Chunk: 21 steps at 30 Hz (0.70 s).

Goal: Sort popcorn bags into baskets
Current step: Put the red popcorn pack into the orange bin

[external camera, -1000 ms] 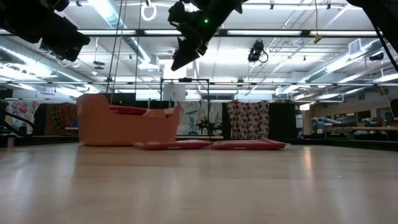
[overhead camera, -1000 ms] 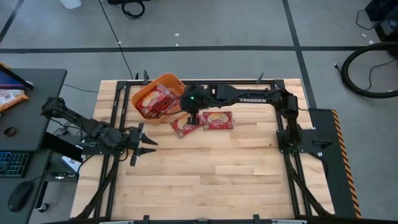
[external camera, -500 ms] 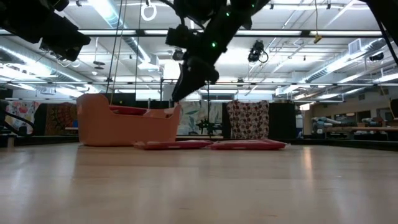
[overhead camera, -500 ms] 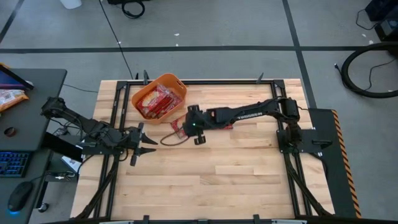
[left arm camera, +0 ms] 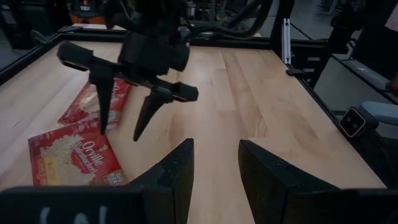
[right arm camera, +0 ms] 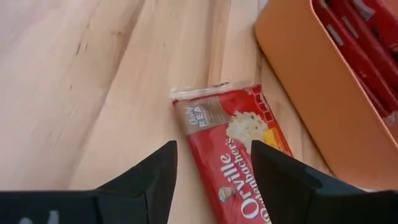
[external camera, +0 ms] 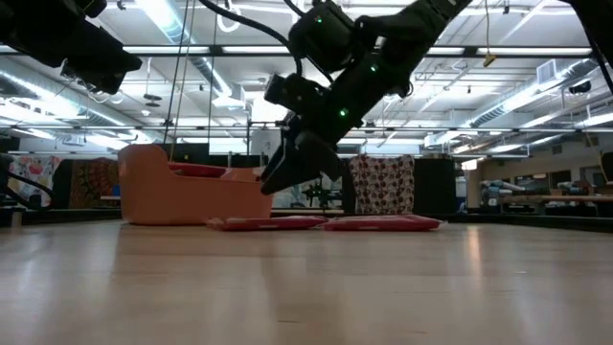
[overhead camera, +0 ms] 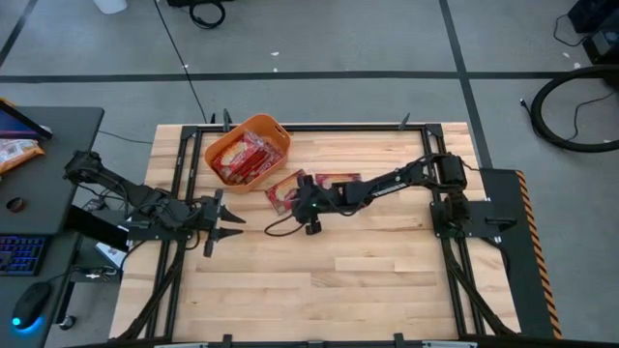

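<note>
My right gripper grabs the popcorn bag by its long side edges next, to sort the Orville popcorn bag into the orange basket (overhead camera: 247, 150) (right arm camera: 317, 81).
The orange basket (overhead camera: 247, 150) stands at the table's far left with several red popcorn bags in it. Two more bags lie flat on the wood just near and right of it, one (overhead camera: 285, 190) next to the basket and one (overhead camera: 337, 181) farther right. My right gripper (overhead camera: 306, 205) hangs open a little above the first bag (right arm camera: 236, 149), fingers pointing down and slanted toward the basket (right arm camera: 317, 81), touching nothing. In the left wrist view its two fingers (left arm camera: 102, 106) stand apart over the bags. My left gripper (overhead camera: 232, 224) waits open at the table's left edge.
A dark cable loop (overhead camera: 276, 224) trails from the right arm over the wood beside the bags. A desk at the left carries a keyboard, a mouse and a paler packet (overhead camera: 14, 150). The near half of the table (overhead camera: 338, 290) is bare wood.
My right gripper has left the basket's near right corner, gone toward the table's near edge and come down from high above. It now hangs low over the bag next to the basket. Both bags on the table have stayed where they were.
</note>
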Tool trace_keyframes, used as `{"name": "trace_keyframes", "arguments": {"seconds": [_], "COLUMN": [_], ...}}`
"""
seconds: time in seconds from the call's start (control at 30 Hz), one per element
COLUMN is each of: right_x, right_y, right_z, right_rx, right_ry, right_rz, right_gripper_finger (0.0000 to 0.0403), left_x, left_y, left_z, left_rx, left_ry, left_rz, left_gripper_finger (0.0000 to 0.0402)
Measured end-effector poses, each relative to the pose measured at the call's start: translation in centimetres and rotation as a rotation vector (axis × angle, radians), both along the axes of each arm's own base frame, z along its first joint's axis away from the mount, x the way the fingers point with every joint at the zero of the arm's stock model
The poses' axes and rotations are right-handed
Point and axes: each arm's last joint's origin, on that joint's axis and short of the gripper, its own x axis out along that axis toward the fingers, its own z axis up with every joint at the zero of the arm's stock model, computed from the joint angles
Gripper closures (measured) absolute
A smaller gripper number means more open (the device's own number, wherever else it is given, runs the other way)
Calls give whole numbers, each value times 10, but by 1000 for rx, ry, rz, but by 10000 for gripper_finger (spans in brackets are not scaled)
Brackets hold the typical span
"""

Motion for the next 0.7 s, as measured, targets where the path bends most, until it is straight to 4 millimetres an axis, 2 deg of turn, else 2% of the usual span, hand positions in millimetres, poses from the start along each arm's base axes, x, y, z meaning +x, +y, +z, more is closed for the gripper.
{"name": "trace_keyframes", "arguments": {"seconds": [0.37,0.6,0.7], "right_x": [-13,-14,-11], "right_y": [-25,-38,-42], "right_z": [-20,-24,-38], "right_rx": [-96,-47,-46], "right_ry": [-13,-41,-30], "right_rz": [38,109,117], "right_gripper_finger": [195,195,195], "left_x": [0,0,0], "left_y": [0,0,0], "left_z": [0,0,0], "left_rx": [15,26,27], "left_ry": [-1,-2,-2], "left_rz": [-2,-4,-5], "left_gripper_finger": [272,272,272]}}
